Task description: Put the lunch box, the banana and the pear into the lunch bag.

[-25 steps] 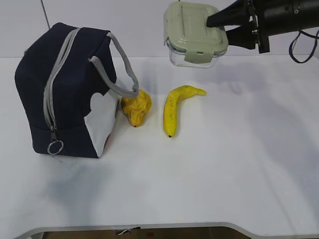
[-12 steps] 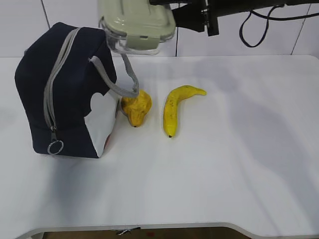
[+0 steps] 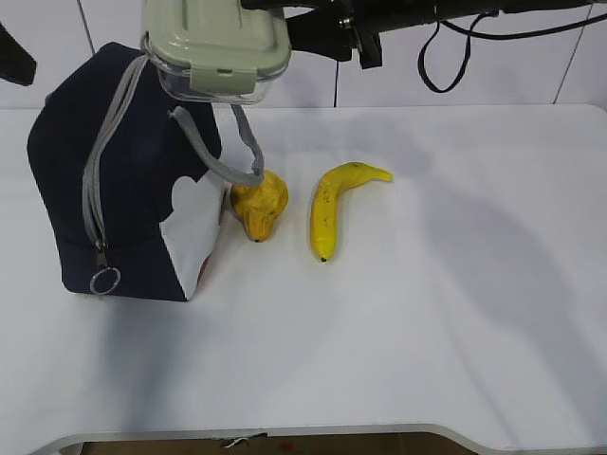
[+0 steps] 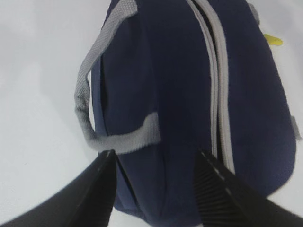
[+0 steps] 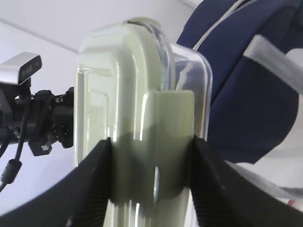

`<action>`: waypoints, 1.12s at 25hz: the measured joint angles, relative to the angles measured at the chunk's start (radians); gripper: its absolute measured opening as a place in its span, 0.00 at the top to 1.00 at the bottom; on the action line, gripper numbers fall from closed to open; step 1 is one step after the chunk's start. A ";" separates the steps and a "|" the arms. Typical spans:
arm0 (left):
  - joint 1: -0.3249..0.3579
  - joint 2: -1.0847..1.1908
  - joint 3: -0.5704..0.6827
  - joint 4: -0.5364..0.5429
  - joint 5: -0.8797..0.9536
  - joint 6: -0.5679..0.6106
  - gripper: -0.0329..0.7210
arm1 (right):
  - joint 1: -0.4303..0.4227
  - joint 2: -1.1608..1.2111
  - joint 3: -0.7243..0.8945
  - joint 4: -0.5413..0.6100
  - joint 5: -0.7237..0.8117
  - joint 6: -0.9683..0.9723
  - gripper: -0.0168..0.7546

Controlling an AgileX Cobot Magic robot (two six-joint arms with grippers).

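Observation:
The bag's grey strap loops out, while the bag's navy cloth spreads smooth and wide, so the robot's left gripper will grab the strap's sewn end [image 4: 149,131] next.
My right gripper [image 5: 151,142] is shut on the lunch box [image 3: 213,43], a clear container with a sage-green lid [image 5: 142,94]. It holds the box in the air over the top right of the navy lunch bag [image 3: 123,171]. The bag stands at the left with its grey zipper [image 4: 215,80] on top and the ring pull [image 3: 104,281] low on the front end. My left gripper [image 4: 156,156] is open above the bag's near end, with nothing between its fingers. The pear [image 3: 259,204] lies against the bag's right side. The banana [image 3: 332,204] lies just right of the pear.
The white table [image 3: 455,313] stretches right of and in front of the fruit. The bag's grey strap handles [image 3: 232,142] stick out toward the pear. The right arm and its cable [image 3: 436,47] cross the top of the exterior view. A dark part of the left arm [image 3: 14,57] shows at the upper left edge.
The right gripper has carried the lunch box leftward, from above the banana's far side to over the bag. A dark part of the left arm has come into the exterior view.

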 joint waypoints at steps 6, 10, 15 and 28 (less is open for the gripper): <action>0.000 0.156 -0.090 -0.069 0.033 0.054 0.42 | 0.011 0.000 0.000 0.046 -0.086 0.000 0.48; 0.000 0.216 -0.097 -0.110 0.045 0.098 0.45 | 0.013 0.000 0.000 0.063 -0.123 0.000 0.48; 0.000 0.228 -0.097 -0.145 0.060 0.145 0.84 | 0.046 0.020 0.000 0.099 -0.154 0.000 0.48; 0.000 0.121 -0.107 -0.309 0.112 0.233 0.92 | 0.079 0.167 0.000 0.094 -0.178 -0.002 0.48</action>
